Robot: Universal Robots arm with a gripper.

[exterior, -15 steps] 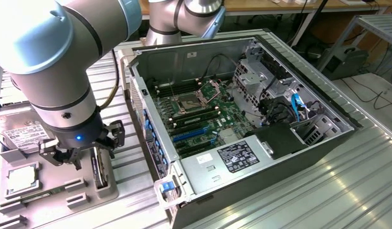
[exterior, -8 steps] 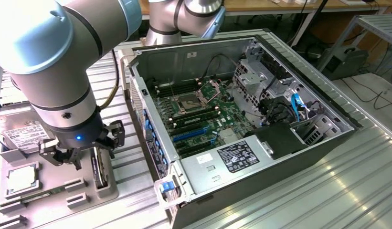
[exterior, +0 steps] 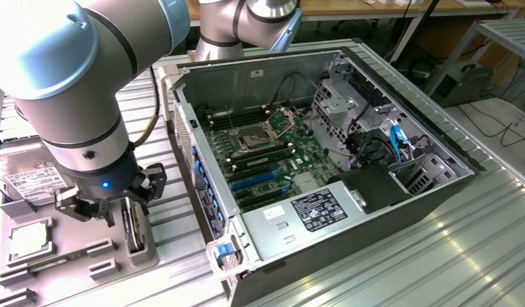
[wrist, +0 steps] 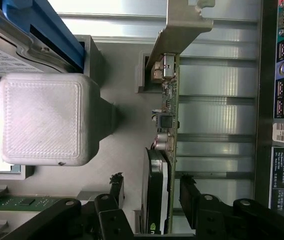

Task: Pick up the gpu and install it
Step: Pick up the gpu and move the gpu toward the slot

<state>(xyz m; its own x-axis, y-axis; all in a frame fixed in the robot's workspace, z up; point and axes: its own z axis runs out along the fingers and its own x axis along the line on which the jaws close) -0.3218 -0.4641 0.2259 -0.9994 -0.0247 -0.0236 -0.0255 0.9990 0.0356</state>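
Observation:
Next, my gripper picks up the GPU by its black cooler section point(exterior: 132, 227) to install it in the computer case.
The gpu point(exterior: 132, 225) stands on edge in a grey holder point(exterior: 147, 252) on the parts tray at the exterior view's left. In the wrist view the gpu point(wrist: 165, 125) shows as a thin green-edged card with a black cooler and a silvery bracket point(wrist: 179, 30) at its far end. My gripper point(exterior: 116, 211) is lowered over it, the card passing between the two black fingers point(wrist: 116, 195). The gripper point(wrist: 151, 195) is open: one finger stands close beside the card, and a clear gap remains on the other side.
The open computer case point(exterior: 433, 147) lies at the exterior view's right, motherboard point(exterior: 271, 153) and blue slots point(exterior: 254, 182) exposed. A hard drive point(exterior: 32, 176), a processor point(exterior: 27, 240) and a memory stick point(exterior: 53, 262) share the tray. A grey printed block point(wrist: 44, 120) sits beside the gpu.

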